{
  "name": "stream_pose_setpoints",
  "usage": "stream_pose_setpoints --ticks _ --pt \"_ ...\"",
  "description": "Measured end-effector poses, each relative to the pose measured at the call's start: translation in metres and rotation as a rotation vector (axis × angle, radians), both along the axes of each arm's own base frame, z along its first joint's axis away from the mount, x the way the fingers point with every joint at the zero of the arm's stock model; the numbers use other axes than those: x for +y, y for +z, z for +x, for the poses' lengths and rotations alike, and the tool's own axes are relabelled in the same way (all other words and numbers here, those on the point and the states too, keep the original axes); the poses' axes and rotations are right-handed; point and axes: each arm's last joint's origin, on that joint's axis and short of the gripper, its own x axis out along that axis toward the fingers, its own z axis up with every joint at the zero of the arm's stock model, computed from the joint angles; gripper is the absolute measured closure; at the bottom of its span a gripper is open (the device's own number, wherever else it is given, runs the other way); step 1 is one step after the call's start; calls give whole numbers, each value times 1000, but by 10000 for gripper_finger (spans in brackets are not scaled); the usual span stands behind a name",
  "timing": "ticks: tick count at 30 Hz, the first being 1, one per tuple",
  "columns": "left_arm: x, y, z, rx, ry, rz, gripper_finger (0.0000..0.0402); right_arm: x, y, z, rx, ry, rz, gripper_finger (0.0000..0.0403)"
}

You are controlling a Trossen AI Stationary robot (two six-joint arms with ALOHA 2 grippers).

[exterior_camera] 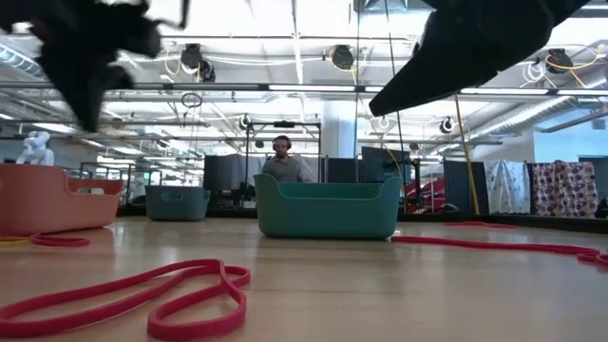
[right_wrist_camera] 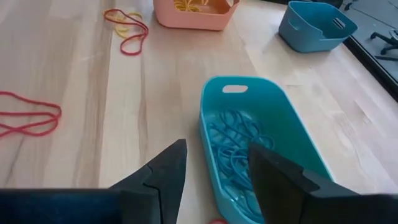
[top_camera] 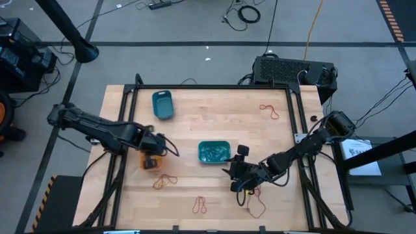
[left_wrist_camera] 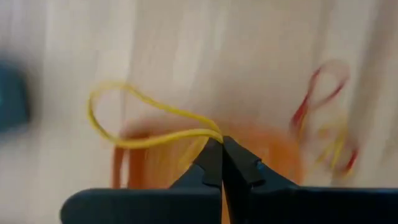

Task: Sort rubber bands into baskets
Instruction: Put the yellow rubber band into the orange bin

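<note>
The yellow rubber band stays held in my left gripper for now; I should lower it about 6 cm first, then let go of it once its loop hangs inside the orange basket (left_wrist_camera: 264,155). The loop's end (left_wrist_camera: 94,112) sticks past the orange basket's rim.
My left gripper (top_camera: 166,148) hovers over the orange basket (top_camera: 151,162), shut on a yellow rubber band (left_wrist_camera: 124,142). My right gripper (right_wrist_camera: 217,148) stands open just above the near-right end of the teal basket (top_camera: 213,151), which holds several blue-green bands (right_wrist_camera: 233,146); nothing is between its fingers. The darker blue basket (top_camera: 162,104) stands at the far left. Red rubber bands lie loose on the table at the far right (top_camera: 270,110), near the front (top_camera: 199,206) and beside the orange basket (top_camera: 164,181). My left gripper pinches the yellow band between its two fingertips at one end of the loop (left_wrist_camera: 208,132). The fingers come from above, pointing steeply down. The rest of the loop sticks out sideways from the tips, slack and clear of the orange basket (left_wrist_camera: 273,149) below.
A red band (top_camera: 257,205) lies at the near right by my right arm. A mixed red and yellow tangle (left_wrist_camera: 323,118) lies beside the orange basket. Black rails frame the table's edges (top_camera: 123,130). A person (exterior_camera: 283,161) sits far behind the table.
</note>
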Motion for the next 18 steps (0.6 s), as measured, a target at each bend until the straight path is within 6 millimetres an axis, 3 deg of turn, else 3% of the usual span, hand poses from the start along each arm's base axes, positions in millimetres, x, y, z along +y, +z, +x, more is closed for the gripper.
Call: stream_pose_setpoints --ticks 3,9,18 --pt "3 -4 -14 111 90 9 401 0 0 0 -2 -1 2 238" --pt "5 -30 -25 188 155 22 401 0 0 0 -3 0 2 238" --pt "3 -45 -21 144 133 -50 401 0 1 1 -12 3 3 238"
